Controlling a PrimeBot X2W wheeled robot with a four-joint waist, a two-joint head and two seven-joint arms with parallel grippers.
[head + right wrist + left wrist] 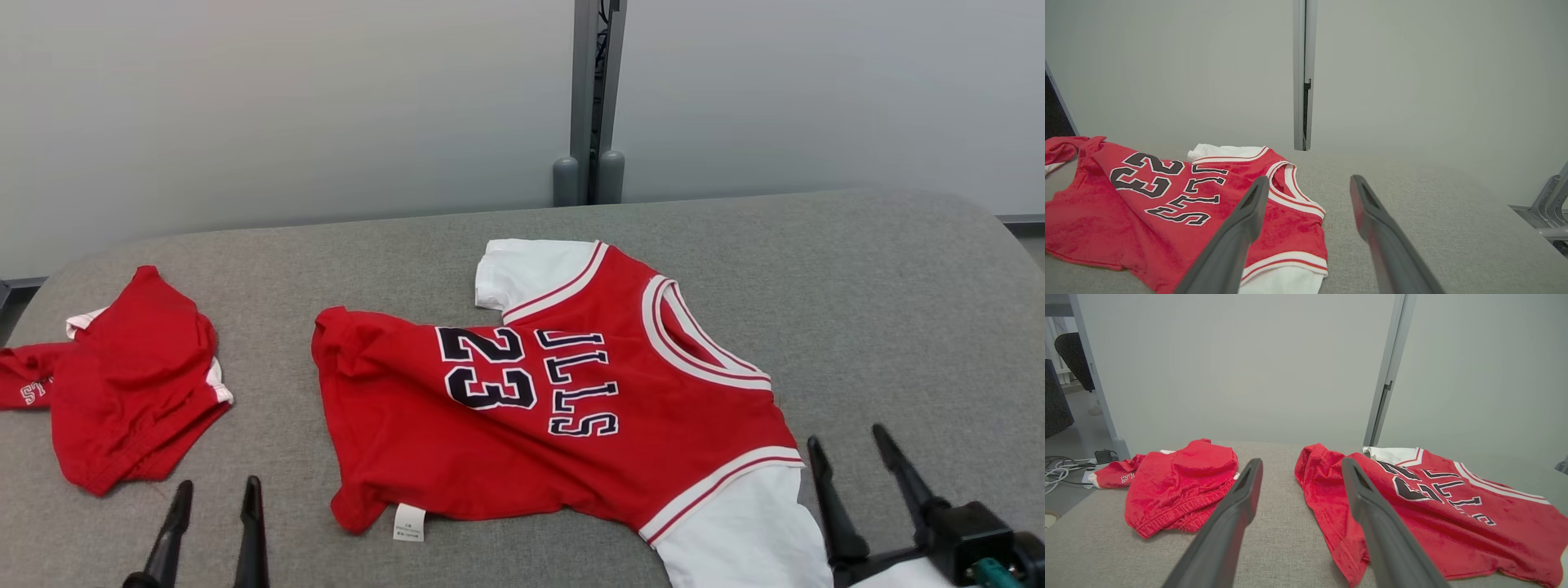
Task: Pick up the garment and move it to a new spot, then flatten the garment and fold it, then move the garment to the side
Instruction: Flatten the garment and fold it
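Observation:
Next, my right gripper grabs the jersey by its white sleeve [740, 524] beside the striped armhole trim [720, 485] to fold the jersey neatly.
The garment [571, 425] is a red jersey with white sleeves and a black "23". It lies spread out, a bit rumpled, on the grey cloth table [857, 286], collar toward the right. My left gripper [218, 486] hovers open near the front edge, left of the jersey's hem, holding nothing. In the left wrist view the left gripper [1301, 463] points at the gap between the jersey [1433, 506] and the other red piece. My right gripper [845, 437] is open beside the near white sleeve. In the right wrist view the right gripper [1309, 179] stands just right of the jersey [1167, 212].
Crumpled red shorts [131, 384] with white trim lie at the table's left end, also seen as the shorts [1180, 486]. A grey post [589, 98] stands behind the table against a pale wall. Cables [1061, 469] lie on the floor at left.

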